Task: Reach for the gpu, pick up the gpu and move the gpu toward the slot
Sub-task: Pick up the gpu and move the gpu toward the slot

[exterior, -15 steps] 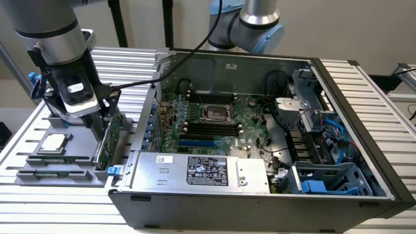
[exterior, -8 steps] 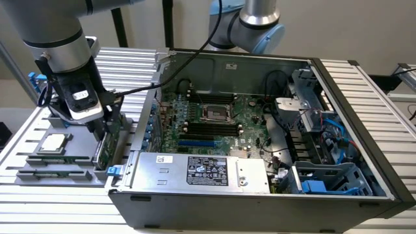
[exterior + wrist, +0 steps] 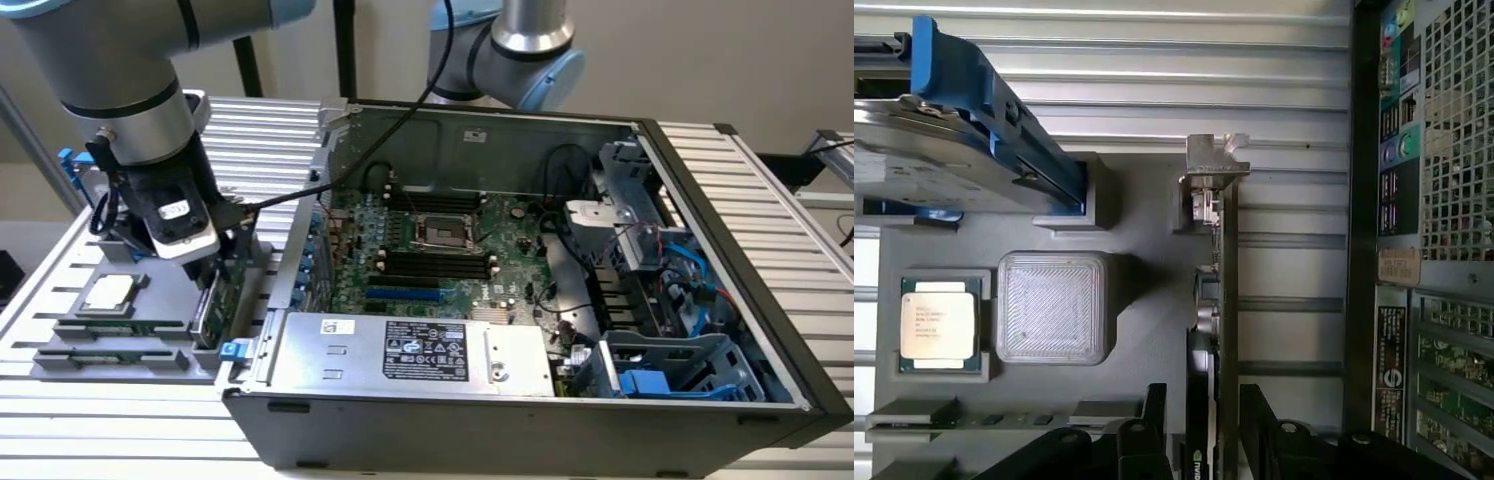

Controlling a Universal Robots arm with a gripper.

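Observation:
My gripper grabs the GPU by its exposed top edge [image 3: 224,274] next, since the GPU stands with its ends seated in the grey holder [image 3: 207,359].
The gpu [image 3: 1226,300] stands on edge in the grey holder tray [image 3: 1144,300], a thin green board with its silver bracket [image 3: 1212,165] at one end. In the exterior view the gpu [image 3: 214,298] is at the left, outside the case, under the arm's wrist. My gripper [image 3: 1204,395] is open and straddles the card, one dark finger [image 3: 1154,415] on each side; one finger sits very close to the board, the other stands apart from it. The gripper [image 3: 203,268] hangs just over the card's top edge. The blue slot [image 3: 403,295] lies on the motherboard inside the case.
On the tray lie a processor chip [image 3: 939,320], a grey square block [image 3: 1051,307], memory sticks [image 3: 114,328] and a silver hard drive in a blue frame [image 3: 954,140]. The open computer case [image 3: 287,260] rises right beside the tray. A second arm [image 3: 523,50] stands behind the case.

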